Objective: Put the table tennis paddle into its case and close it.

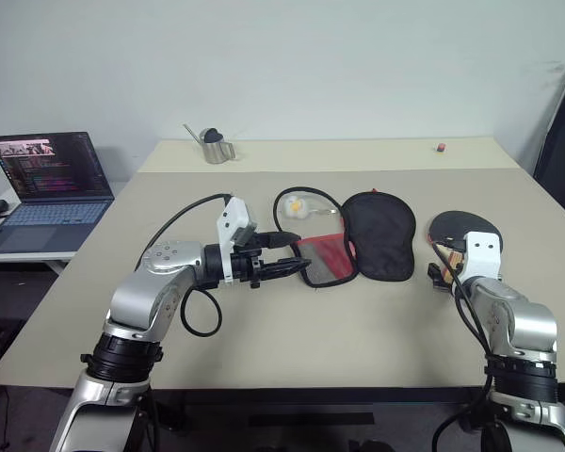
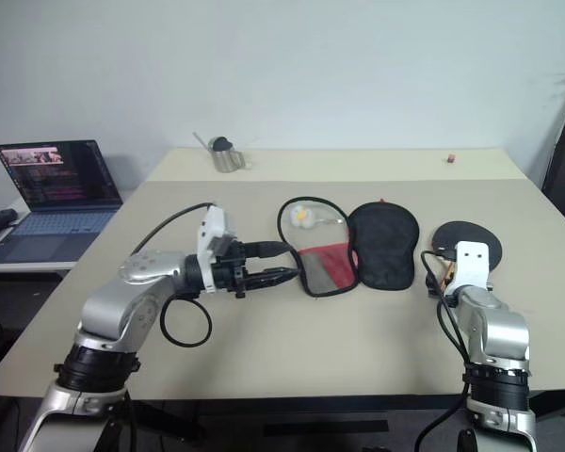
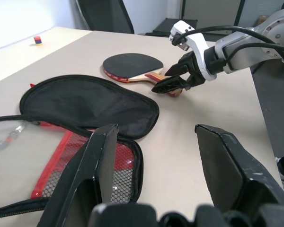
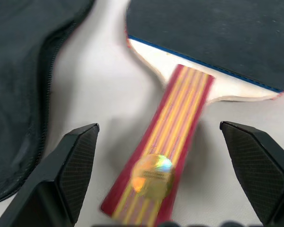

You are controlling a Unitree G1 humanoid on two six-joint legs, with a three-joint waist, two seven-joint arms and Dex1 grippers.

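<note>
My right gripper's fingers are above the striped handle (image 4: 168,137) and would miss now; they should move about 3 cm toward the paddle's blade and lower about 1 cm first, then close on the handle.
The case lies unzipped and spread flat mid-table, its black flap (image 1: 379,234) to the right and its red mesh half (image 1: 325,262) to the left. My left gripper (image 1: 299,251) points sideways at the mesh half's left edge; its fingers (image 3: 102,156) stand apart, open, with nothing clamped. Right of the case lies the table tennis paddle (image 1: 463,229), black face up, its striped handle (image 4: 168,137) pointing toward me. My right gripper (image 4: 158,127) is open just above the handle, one finger on either side of it, not touching.
A small pale object lies inside the left half of the case. A metal jug (image 1: 215,146) and a small red piece (image 1: 441,146) stand at the far edge. A laptop (image 1: 47,179) sits on a side table at the left.
</note>
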